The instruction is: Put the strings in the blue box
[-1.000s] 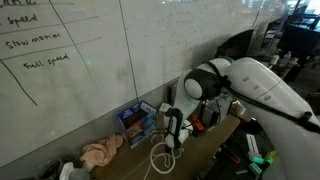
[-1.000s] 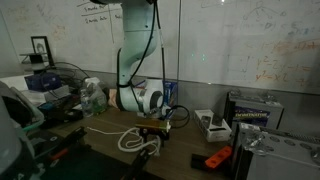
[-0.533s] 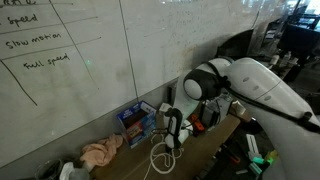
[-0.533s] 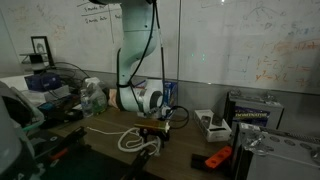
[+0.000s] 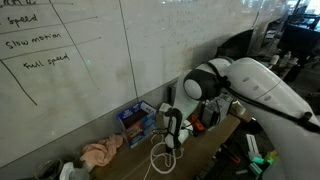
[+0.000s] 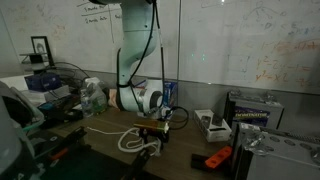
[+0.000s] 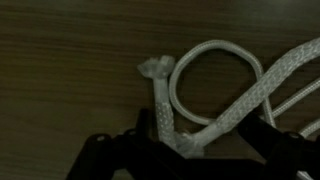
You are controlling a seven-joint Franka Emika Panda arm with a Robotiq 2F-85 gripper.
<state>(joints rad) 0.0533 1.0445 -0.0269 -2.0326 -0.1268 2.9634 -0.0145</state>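
Note:
In the wrist view the crossed strings lie between my fingers, which reach past the knot. It is now time to close my gripper on the strings.
The strings [image 5: 160,156] lie in loose white loops on the wooden table, in front of the blue box [image 5: 133,122], which stands against the whiteboard wall. My gripper [image 5: 172,143] points down over the right part of the loops, also seen low over the strings [image 6: 134,141] from the other side. In the wrist view the strings [image 7: 240,107] cross and knot between the two dark fingers of my gripper [image 7: 195,152]. The fingers stand apart on either side of the cord, with gaps showing, so the gripper is open around it.
A peach-pink cloth [image 5: 100,153] lies left of the strings. A grey-white device [image 6: 210,124], an orange tool [image 6: 217,158] and a dark box [image 6: 250,110] sit further along the table. The whiteboard wall stands right behind the blue box.

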